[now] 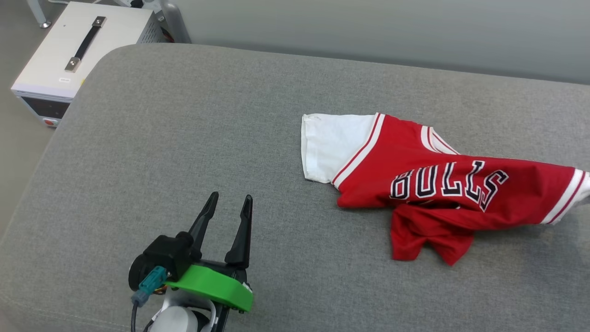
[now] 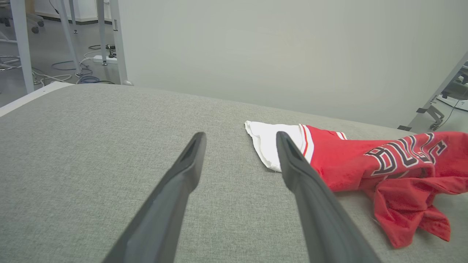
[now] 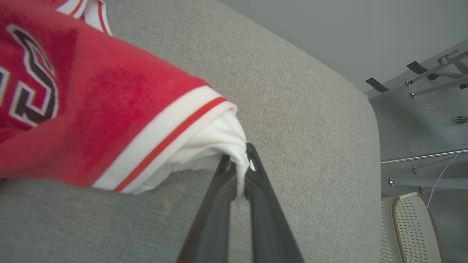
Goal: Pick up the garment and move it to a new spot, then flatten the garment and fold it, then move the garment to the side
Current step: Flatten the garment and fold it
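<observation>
My left gripper pinches the white sleeve, flat on the cushion, by its open cuff edge next, where the cloth ends.
The garment, a red jersey with white sleeves and black lettering, lies crumpled at the right of the grey cushioned surface. One white sleeve lies flat at its left; the other sleeve runs off the head view's right edge. My right gripper is shut on that white sleeve of the garment, cloth pinched between its fingers and lifted off the cushion. My left gripper hovers open at the lower left, well apart from the garment, nothing between its fingers.
A white box with a dark handle stands on the floor beyond the surface's far left corner. The grey wall runs behind. Metal frame legs and a perforated chair stand off the right end. Bare cushion spreads left of the garment.
</observation>
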